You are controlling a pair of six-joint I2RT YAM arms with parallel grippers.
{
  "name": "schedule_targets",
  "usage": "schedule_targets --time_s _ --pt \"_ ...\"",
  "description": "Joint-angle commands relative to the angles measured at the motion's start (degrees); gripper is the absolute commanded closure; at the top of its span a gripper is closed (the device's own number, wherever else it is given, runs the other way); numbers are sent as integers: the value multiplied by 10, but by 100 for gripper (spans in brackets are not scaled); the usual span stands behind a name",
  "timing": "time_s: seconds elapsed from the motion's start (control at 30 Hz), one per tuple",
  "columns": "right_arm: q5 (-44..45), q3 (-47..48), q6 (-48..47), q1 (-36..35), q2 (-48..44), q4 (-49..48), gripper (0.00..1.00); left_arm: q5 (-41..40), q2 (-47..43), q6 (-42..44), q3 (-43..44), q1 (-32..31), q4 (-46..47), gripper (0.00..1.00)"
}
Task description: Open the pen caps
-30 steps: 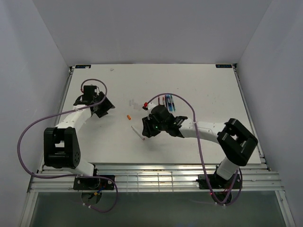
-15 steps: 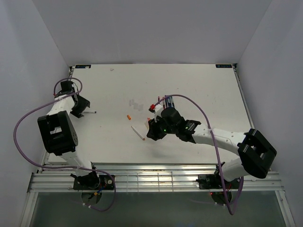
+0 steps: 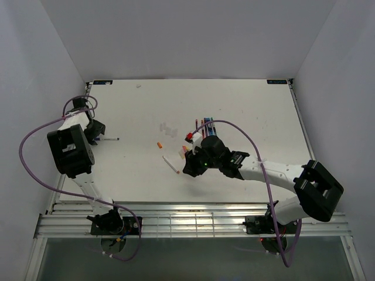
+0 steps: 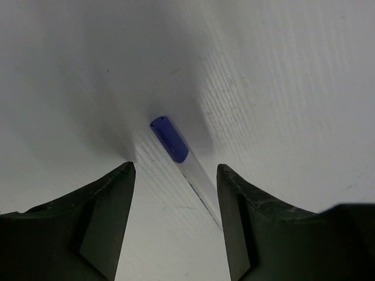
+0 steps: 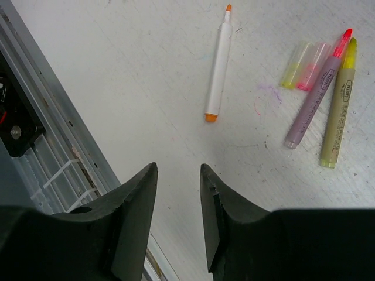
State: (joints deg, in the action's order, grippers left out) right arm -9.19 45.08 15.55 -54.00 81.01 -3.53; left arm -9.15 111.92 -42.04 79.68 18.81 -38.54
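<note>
I need to take hold of the slim pen by its blue end (image 3: 98, 139) (image 4: 170, 140) with my left gripper, so the white body of the pen stays free for my right gripper to uncap it.
A slim white pen with a blue end (image 4: 170, 139) lies on the table between the open jaws of my left gripper (image 4: 176, 167), close to the right finger, at the table's far left (image 3: 98, 133). My right gripper (image 5: 179, 170) hangs open and empty above the table's near middle (image 3: 187, 168). Beyond it lie an uncapped white pen with an orange tip (image 5: 218, 64), a loose yellow cap (image 5: 291, 74) and pink cap (image 5: 313, 74), and uncapped pink (image 5: 315, 99) and yellow (image 5: 338, 108) highlighters. A small orange cap (image 3: 159, 144) lies alone.
More pens (image 3: 205, 124) lie in a bundle behind the right wrist, with a red piece (image 3: 188, 138) beside them. The metal rail at the table's near edge (image 5: 64, 158) runs in front of the right gripper. Purple cables loop over both arms.
The left arm has swung from the table's left-middle to its far left edge, and a thin pen now lies on the table by its gripper. The right gripper has shifted slightly nearer.
</note>
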Motion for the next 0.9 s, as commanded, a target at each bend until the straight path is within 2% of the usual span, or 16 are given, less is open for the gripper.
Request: schedule_targets --time_s 0.0,0.33,0.57,0.77,0.87 --pt "-11 -9 -10 5 -5 -36 58 -32 9 5 31 7 -16 32" --pt "-17 -18 -10 14 -2 -46 58 -49 66 27 90 12 -43 32" --pt "-18 -28 -8 18 -6 -50 58 -58 92 50 101 12 -46 42" --pt "-18 -36 -9 21 -13 -54 58 -61 99 57 90 13 -48 61" --pt "-18 -39 -6 22 -16 -56 58 -52 98 57 83 12 -43 73"
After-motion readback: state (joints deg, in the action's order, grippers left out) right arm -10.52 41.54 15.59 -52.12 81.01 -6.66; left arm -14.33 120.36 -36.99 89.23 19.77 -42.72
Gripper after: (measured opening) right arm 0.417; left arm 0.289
